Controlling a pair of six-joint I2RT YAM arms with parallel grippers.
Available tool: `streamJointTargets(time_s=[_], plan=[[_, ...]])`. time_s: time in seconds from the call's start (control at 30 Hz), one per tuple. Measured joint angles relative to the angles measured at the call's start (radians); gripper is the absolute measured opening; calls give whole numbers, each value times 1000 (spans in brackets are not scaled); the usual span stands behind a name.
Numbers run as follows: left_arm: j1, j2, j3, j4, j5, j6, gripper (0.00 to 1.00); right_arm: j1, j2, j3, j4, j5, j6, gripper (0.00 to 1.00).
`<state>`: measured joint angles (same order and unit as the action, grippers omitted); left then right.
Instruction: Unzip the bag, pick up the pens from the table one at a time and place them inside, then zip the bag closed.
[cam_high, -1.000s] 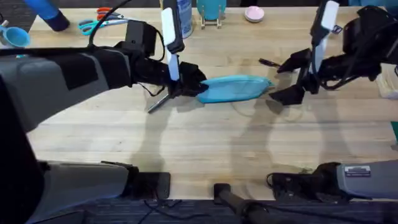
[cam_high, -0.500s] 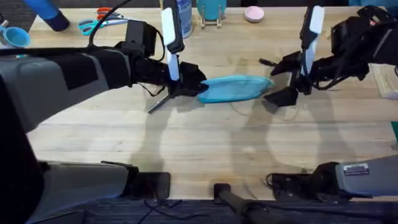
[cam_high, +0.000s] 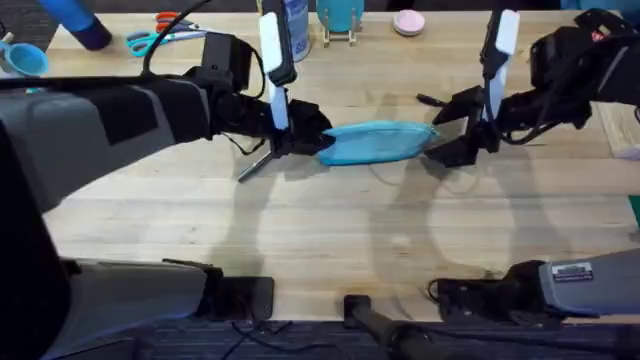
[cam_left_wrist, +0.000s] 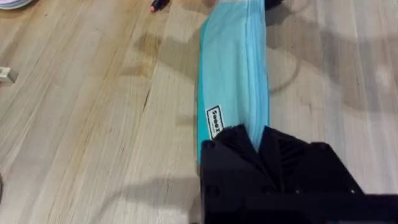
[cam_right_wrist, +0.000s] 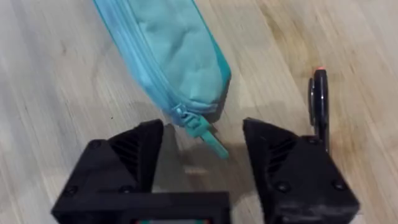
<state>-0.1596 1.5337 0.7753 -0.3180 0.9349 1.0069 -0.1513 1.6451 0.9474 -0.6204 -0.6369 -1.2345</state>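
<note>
I will grab the zipper by its teal pull tab (cam_right_wrist: 206, 135) next with my right gripper to unzip the light blue bag (cam_right_wrist: 177, 53).
The light blue bag (cam_high: 378, 142) lies across the middle of the table (cam_high: 320, 220), zipper closed. My left gripper (cam_high: 305, 140) is shut on the bag's left end, and in the left wrist view the fabric (cam_left_wrist: 233, 68) is pinched between the black fingers (cam_left_wrist: 236, 155). At the bag's right end, my right gripper (cam_high: 445, 128) is open, and the zipper pull tab (cam_right_wrist: 208, 137) lies in the gap of this gripper (cam_right_wrist: 204, 140), touching neither finger. A black pen with a red bit (cam_high: 432, 100) (cam_right_wrist: 319, 102) lies just behind the right gripper. A silvery grey pen (cam_high: 255, 165) lies under the left arm.
Along the far edge stand teal- and orange-handled scissors (cam_high: 150, 40), a blue-labelled bottle (cam_high: 296, 25), a teal stand (cam_high: 340, 18), a pink disc (cam_high: 408, 22) and a blue cup (cam_high: 25, 58). The near half of the table is bare wood.
My right gripper has moved left to the bag's right end, its open fingers now around the pull tab. The left gripper and the bag have stayed put.
</note>
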Motion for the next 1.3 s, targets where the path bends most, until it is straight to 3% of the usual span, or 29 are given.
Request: streamJointTargets(time_s=[0.13,0.4,1.03,1.3], plan=[[0,0,0,0,0,0,42,0,0,0,0,0,-1,614],[0,0,0,0,0,0,42,1,0,0,-5,-15,0,55],[0,0,0,0,0,0,42,-30,-3,0,-1,-15,-1,32],[0,0,0,0,0,0,42,-57,-127,0,-1,-15,-1,32]])
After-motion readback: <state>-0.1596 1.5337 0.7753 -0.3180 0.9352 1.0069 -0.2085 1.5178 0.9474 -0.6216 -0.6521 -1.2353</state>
